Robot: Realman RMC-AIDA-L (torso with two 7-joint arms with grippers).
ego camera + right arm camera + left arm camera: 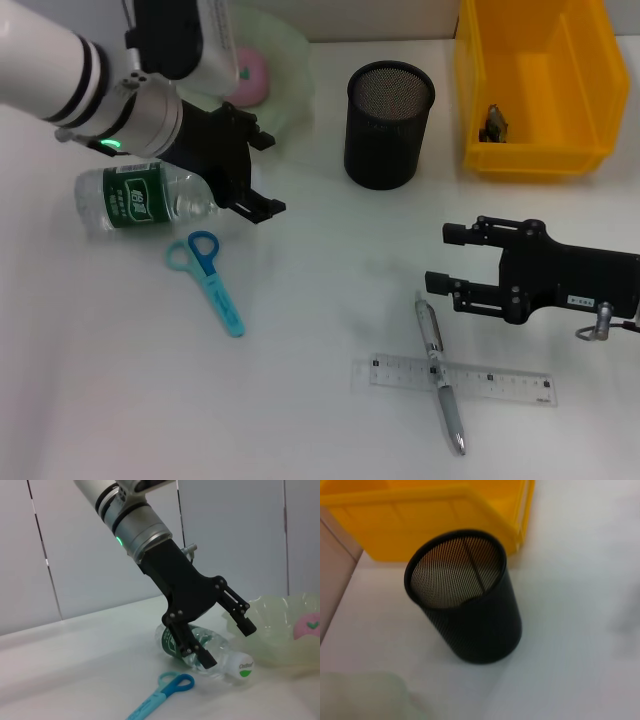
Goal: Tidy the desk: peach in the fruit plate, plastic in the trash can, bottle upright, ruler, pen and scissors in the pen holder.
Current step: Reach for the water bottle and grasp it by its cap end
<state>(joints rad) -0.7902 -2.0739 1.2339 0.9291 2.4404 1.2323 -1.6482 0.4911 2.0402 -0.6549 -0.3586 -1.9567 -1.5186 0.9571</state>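
The fingers are above the bottle's neck [205, 195], so closing now would miss the neck. My left gripper should move about 4 cm toward the scissors and lower about 2 cm first, then close on the neck.
A clear bottle [140, 200] with a green label lies on its side at the left, its cap [245, 669] toward the plate. My left gripper [265, 175] hangs open just above its neck, also seen from the right wrist as the left gripper [227, 644]. Blue scissors [205, 280] lie flat in front of the bottle. The pink peach [250, 75] rests in the pale green fruit plate [295, 70]. A silver pen [440, 375] lies across the clear ruler [500, 383]. My right gripper [440, 257] is open, just beyond the pen. The black mesh pen holder [388, 125] stands empty.
The yellow bin [535, 150] sits at the back right with a small dark scrap [495, 125] inside. In the left wrist view the pen holder [470, 610] stands in front of the bin [420, 515]. White table surface lies between the scissors and the pen.
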